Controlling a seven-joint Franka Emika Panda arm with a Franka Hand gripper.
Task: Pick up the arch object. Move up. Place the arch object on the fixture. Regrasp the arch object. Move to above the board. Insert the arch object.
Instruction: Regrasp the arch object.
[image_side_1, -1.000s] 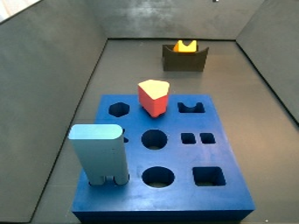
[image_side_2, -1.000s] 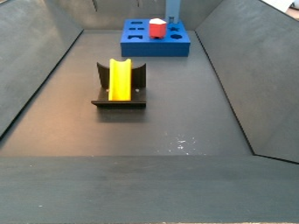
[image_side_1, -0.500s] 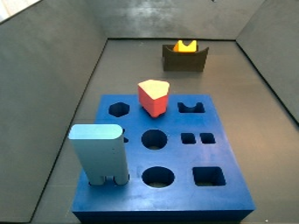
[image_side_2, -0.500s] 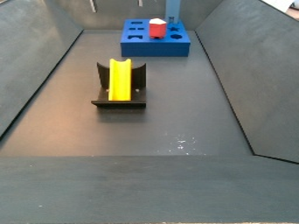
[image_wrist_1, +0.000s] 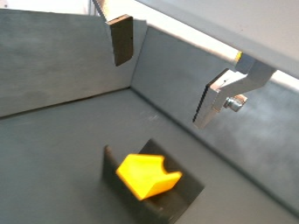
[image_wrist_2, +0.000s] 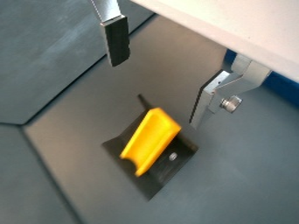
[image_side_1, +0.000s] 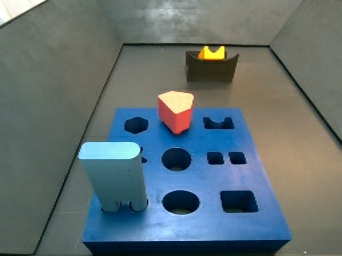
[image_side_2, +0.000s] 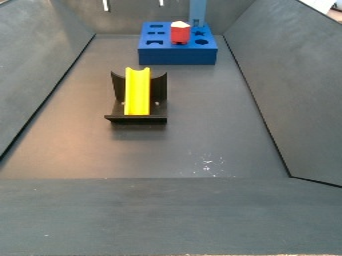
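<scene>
My gripper is about to reach the arch object and grab it near one end (image_side_1: 213, 52) (image_wrist_1: 152, 177), so its other end stays free to go into the board's notched hole.
The yellow-orange arch object (image_side_2: 136, 90) lies lengthwise in the recess of the dark fixture (image_side_2: 134, 118) on the floor; from the far side its notched end (image_side_1: 211, 52) pokes above the fixture (image_side_1: 211, 68). In both wrist views my gripper (image_wrist_1: 167, 66) (image_wrist_2: 162, 74) hangs open well above the arch object (image_wrist_1: 146, 173) (image_wrist_2: 149, 138) and the fixture (image_wrist_2: 163, 171), nothing between its fingers. The blue board (image_side_1: 201, 140) (image_side_2: 181, 57) with shaped holes lies apart from the fixture.
A red prism peg (image_side_1: 175, 110) (image_side_2: 179, 33) and a tall light-blue block (image_side_1: 112, 175) (image_side_2: 198, 12) stand in the board. Grey sloping walls (image_side_1: 67, 90) enclose the dark floor on both sides and at the back.
</scene>
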